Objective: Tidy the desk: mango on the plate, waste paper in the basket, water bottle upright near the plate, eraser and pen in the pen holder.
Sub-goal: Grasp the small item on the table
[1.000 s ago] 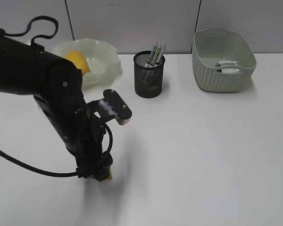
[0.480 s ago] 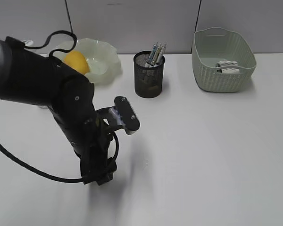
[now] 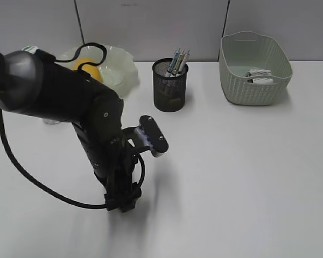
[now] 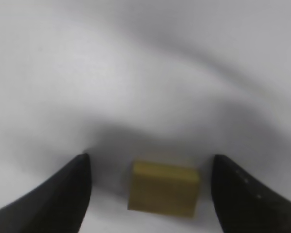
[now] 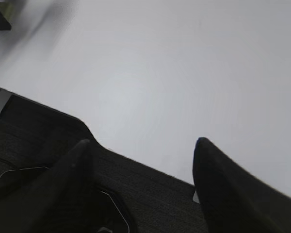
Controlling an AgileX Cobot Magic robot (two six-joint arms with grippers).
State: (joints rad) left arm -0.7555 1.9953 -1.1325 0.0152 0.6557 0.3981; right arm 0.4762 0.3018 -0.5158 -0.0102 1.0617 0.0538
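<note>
In the left wrist view my left gripper's fingers are beside both ends of the yellow eraser, so it is now time for my left gripper to close.
In the left wrist view a small ochre-yellow eraser [image 4: 163,188] lies on the white desk [image 4: 136,73]. My left gripper [image 4: 150,161] is open, one black finger on each side of the eraser and apart from it. In the exterior view that gripper [image 3: 121,205] points down at the desk and hides the eraser. The mango [image 3: 87,69] sits on the pale green plate [image 3: 121,70]. Pens [image 3: 178,59] stand in the black mesh pen holder [image 3: 169,88]. Waste paper [image 3: 258,76] lies in the basket [image 3: 253,86]. The water bottle's cap [image 3: 31,50] peeks above my left arm. My right gripper [image 5: 141,143] is open and empty.
My left arm [image 3: 70,102] stretches from the left edge across the front of the plate, with its cable [image 3: 32,177] looping low over the desk. The right gripper hangs over a dark surface [image 5: 63,160] beside the desk's edge and does not show in the exterior view.
My left arm has swung to the right and its wrist has shifted slightly right over the eraser, whose yellow edge no longer shows in the exterior view. Jaws stay open.
</note>
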